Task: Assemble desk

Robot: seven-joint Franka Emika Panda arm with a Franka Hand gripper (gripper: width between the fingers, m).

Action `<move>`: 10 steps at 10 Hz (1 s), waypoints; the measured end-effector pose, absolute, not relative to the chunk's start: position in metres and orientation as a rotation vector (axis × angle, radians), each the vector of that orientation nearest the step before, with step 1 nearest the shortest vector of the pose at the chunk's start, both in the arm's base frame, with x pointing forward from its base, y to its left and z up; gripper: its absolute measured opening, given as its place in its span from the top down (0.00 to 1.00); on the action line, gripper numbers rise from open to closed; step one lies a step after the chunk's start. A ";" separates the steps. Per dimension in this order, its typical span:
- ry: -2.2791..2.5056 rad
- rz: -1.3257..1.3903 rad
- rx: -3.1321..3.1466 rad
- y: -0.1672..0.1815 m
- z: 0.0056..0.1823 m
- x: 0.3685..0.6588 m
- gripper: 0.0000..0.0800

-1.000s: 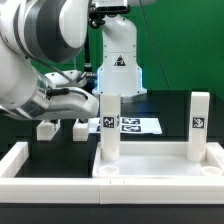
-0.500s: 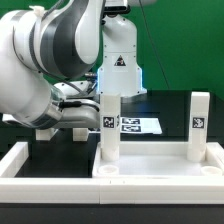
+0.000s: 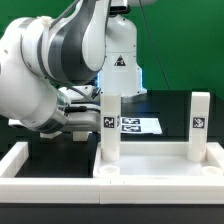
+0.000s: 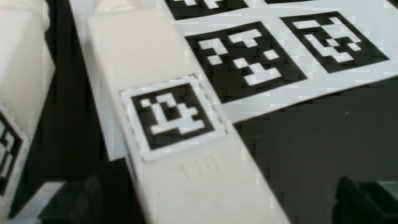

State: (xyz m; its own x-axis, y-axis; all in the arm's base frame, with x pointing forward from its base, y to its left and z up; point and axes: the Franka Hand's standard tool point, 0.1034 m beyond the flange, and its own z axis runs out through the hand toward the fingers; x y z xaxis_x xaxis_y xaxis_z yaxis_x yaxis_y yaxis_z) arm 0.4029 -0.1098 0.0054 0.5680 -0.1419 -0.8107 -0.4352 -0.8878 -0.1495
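The loose leg's sides are between my gripper's dark fingers, so closing now would catch the leg.
The desk top (image 3: 160, 172) is a white rimmed tray at the front. Two white legs (image 3: 110, 125) (image 3: 199, 122) stand upright on it, each with a square tag. In the exterior view my arm is bent low over the loose legs (image 3: 79, 131) on the black table to the left, and it hides the gripper. In the wrist view a loose leg (image 4: 178, 130) lies tag up between the two dark fingers (image 4: 365, 200). My gripper (image 4: 214, 202) is open and straddles this leg, with a gap on one side. A second leg (image 4: 22, 90) lies beside it.
The marker board (image 3: 137, 125) lies flat behind the upright legs and shows in the wrist view (image 4: 285, 50). A white border rail (image 3: 20, 160) runs along the exterior view's left. The robot base (image 3: 118, 60) stands at the back before a green curtain.
My arm has swung lower and toward the loose legs on the exterior view's left. It now covers the leftmost loose leg. The desk top and upright legs have not moved.
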 end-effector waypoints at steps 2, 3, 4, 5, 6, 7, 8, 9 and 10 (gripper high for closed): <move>0.473 1.234 -2.471 -0.110 0.005 0.403 0.19; 0.473 1.234 -2.471 -0.110 0.005 0.403 0.34; 0.474 1.234 -2.471 -0.110 0.005 0.403 0.51; 0.474 1.233 -2.471 -0.110 0.005 0.403 0.51; 0.474 1.233 -2.471 -0.110 0.005 0.403 0.64; 0.474 1.233 -2.471 -0.111 0.005 0.403 0.64; 0.474 1.233 -2.471 -0.111 0.005 0.403 0.64; 0.474 1.233 -2.471 -0.111 0.005 0.403 0.64; 0.474 1.233 -2.471 -0.111 0.005 0.403 0.64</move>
